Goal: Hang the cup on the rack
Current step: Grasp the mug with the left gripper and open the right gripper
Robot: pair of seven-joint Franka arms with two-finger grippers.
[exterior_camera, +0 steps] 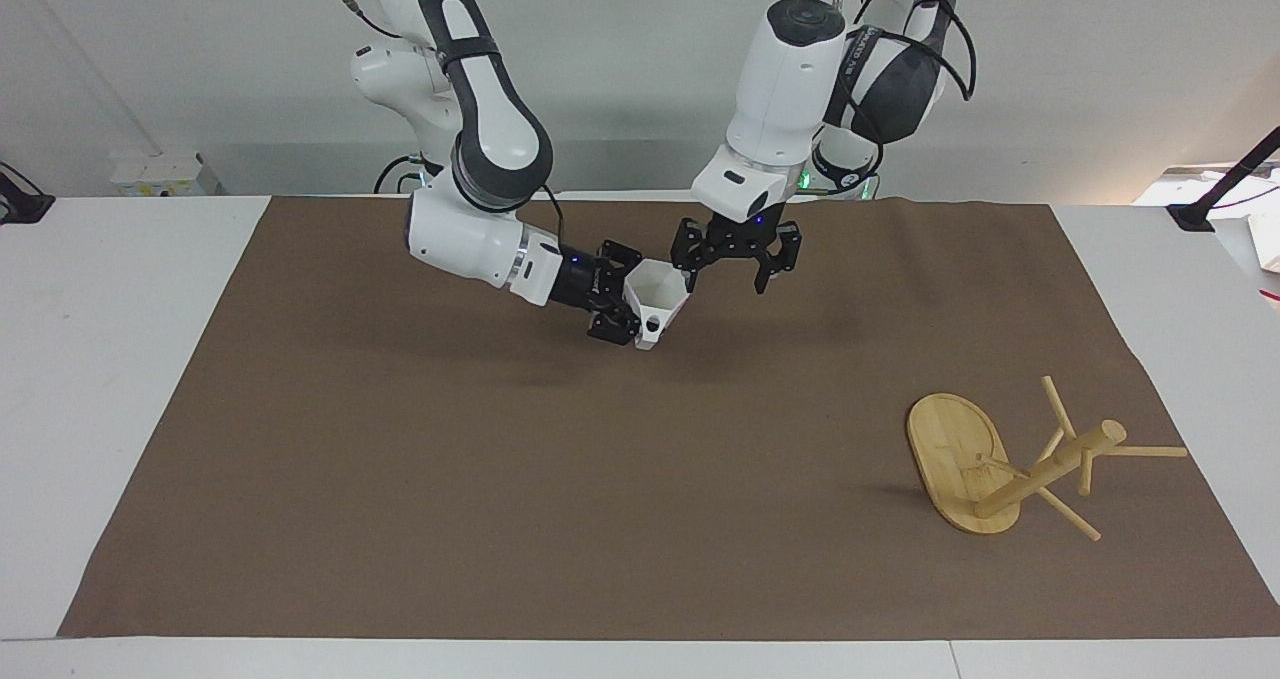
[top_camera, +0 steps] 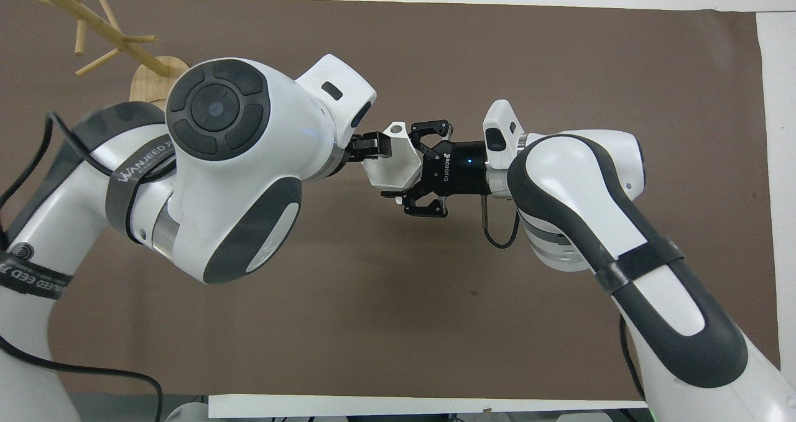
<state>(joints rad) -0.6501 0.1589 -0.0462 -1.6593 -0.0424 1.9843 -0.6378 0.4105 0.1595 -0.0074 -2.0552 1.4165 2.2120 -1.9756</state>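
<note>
The robot's left gripper needs to grab the cup by its rim (top_camera: 370,168). The cup's handle then stays free to slip onto the rack's peg (top_camera: 139,39).
My right gripper (exterior_camera: 628,304) is shut on the white faceted cup (exterior_camera: 658,299) and holds it on its side a little above the brown mat, mouth toward the left arm. In the overhead view the right gripper (top_camera: 410,166) grips the cup (top_camera: 392,164) at its base. My left gripper (exterior_camera: 727,274) is open, and one finger (exterior_camera: 689,271) is at the cup's rim; in the overhead view it (top_camera: 371,145) is mostly hidden under its arm. The bamboo rack (exterior_camera: 1040,464) stands upright toward the left arm's end, farther from the robots than the cup, also in the overhead view (top_camera: 93,30).
A brown mat (exterior_camera: 480,479) covers most of the white table (exterior_camera: 110,379). The rack's oval base (exterior_camera: 955,459) lies flat on the mat, its pegs pointing out to different sides. A black stand (exterior_camera: 1215,199) sits off the mat at the left arm's end.
</note>
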